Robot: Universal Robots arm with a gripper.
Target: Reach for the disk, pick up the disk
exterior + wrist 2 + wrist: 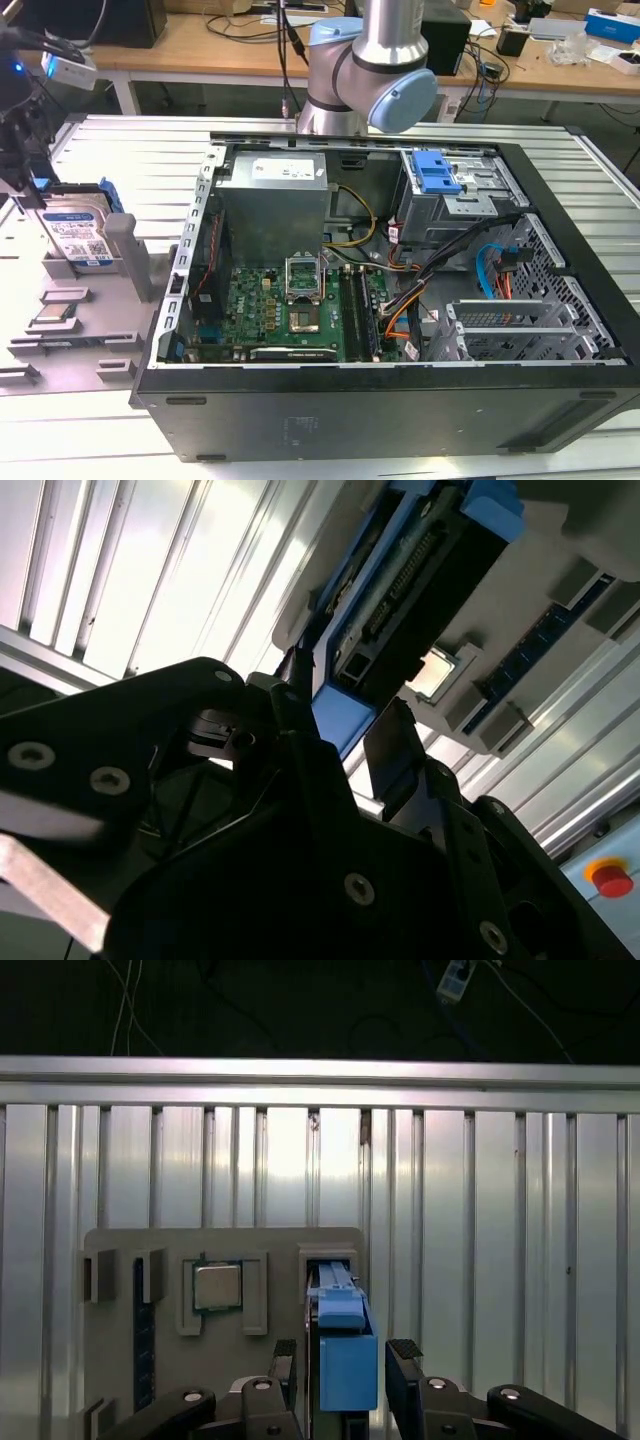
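Note:
My gripper picks up the disk across its upper edge (80, 198) next, since that edge stands free while the sides of the grey slot hug the disk's lower end.
The disk (75, 233), silver with a white-and-blue label and a blue side bracket, stands on edge in a slot of the grey fixture plate (130, 262) at the exterior view's left. My gripper (38, 188) hangs directly over its top edge. In the first wrist view the two black fingertips (286, 1358) straddle the blue bracket of the disk (346, 1365), with thin gaps on both sides, so the gripper (345, 1352) is open around it. The second wrist view shows the same: the disk (425, 570) runs away from between the fingers (395, 742).
An open computer case (560, 300) takes up the middle and the exterior view's right, with the arm's base (365, 75) behind it. The grey plate also holds a square processor chip (217, 1286) beside the disk's slot. A red button (611, 877) sits off the ribbed metal table (500, 1260).

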